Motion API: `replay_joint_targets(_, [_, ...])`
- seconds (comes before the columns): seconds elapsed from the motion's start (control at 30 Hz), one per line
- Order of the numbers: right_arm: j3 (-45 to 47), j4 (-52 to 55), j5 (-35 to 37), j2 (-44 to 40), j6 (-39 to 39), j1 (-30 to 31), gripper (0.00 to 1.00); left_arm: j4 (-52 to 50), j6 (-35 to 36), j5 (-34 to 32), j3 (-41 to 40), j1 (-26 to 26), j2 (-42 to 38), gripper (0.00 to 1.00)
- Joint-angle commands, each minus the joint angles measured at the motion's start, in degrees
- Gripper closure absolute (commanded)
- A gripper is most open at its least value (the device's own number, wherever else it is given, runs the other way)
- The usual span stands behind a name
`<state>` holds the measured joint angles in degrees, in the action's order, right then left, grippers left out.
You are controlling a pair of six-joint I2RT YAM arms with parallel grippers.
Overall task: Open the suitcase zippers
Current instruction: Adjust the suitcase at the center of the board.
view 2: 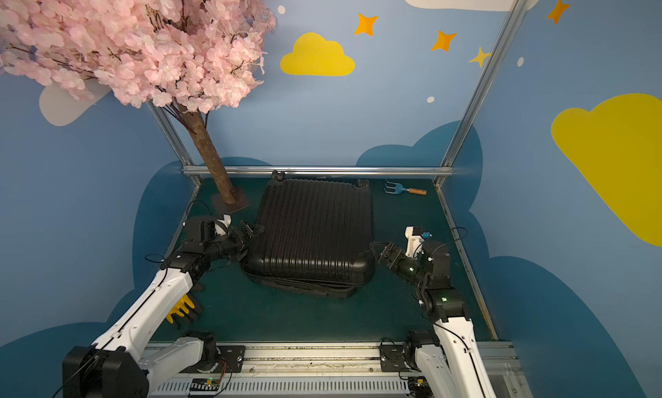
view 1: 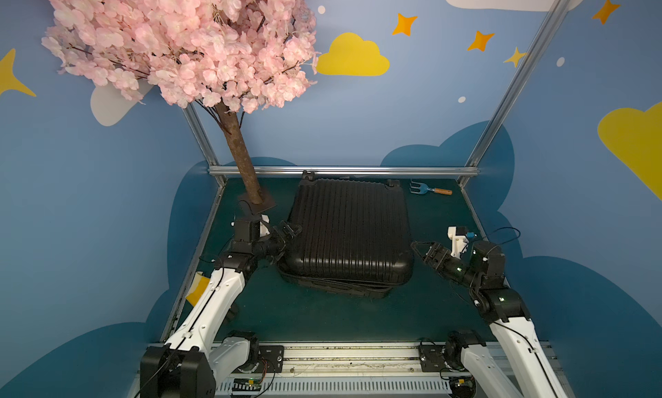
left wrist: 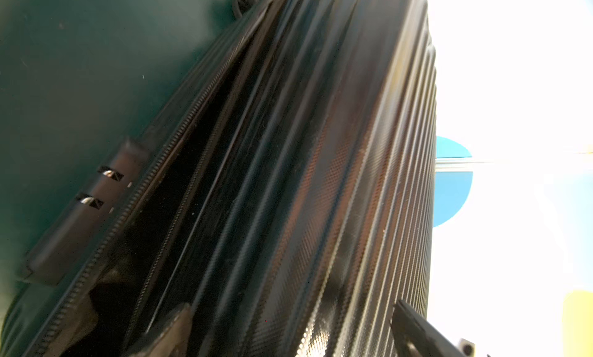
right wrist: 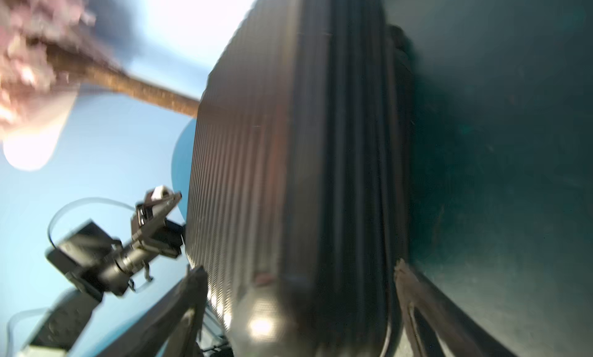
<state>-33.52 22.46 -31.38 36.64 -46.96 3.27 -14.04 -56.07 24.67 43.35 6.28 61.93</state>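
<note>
I should next shut my right gripper and use its closed fingers to push up the suitcase's (view 1: pixel 349 231) upper shell at the near corner, by the unzipped edge, to swing it open.
The black ribbed suitcase (view 1: pixel 349 231) (view 2: pixel 313 231) lies flat on the green table. Its upper shell sits skewed over the lower half (view 1: pixel 358 290) along the near edge. In the left wrist view the zippers' teeth (left wrist: pixel 128 204) run beside a dark gap into the case, next to a black lock block (left wrist: pixel 86 217). No pull shows. My left gripper (view 1: pixel 291 231) (left wrist: pixel 292 333) is open at the case's left side, its fingers astride the upper shell's edge. My right gripper (view 1: pixel 417 251) (right wrist: pixel 298 267) is open, with the near right corner between its fingers (right wrist: pixel 192 291).
A pink blossom tree's trunk (view 1: pixel 247 170) stands on a plate just left of the case's far corner. A blue hand fork (view 1: pixel 430 190) lies at the back right. A yellow glove (view 2: pixel 181 308) lies under the left arm. Aluminium rails (view 1: pixel 344 170) frame the table.
</note>
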Motion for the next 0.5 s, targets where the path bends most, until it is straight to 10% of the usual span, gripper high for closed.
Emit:
replay_joint_targets(0.0, [7.4, -5.2, -10.8, 0.6, -14.1, -6.4, 0.09, -1.4, 0.0, 4.4, 0.2, 1.5, 0.2, 0.04])
replay_joint_targets(0.3, [26.1, -53.6, -18.2, 7.6, -49.2, -14.8, 0.09, -1.7, 0.1, 4.1, 1.0, 1.5, 0.8, 0.04])
replay_joint_targets(0.47, [22.9, -34.6, -21.6, 10.3, -41.1, -14.8, 0.09, -0.9, -0.8, 4.1, 0.8, 1.6, 0.7, 0.04])
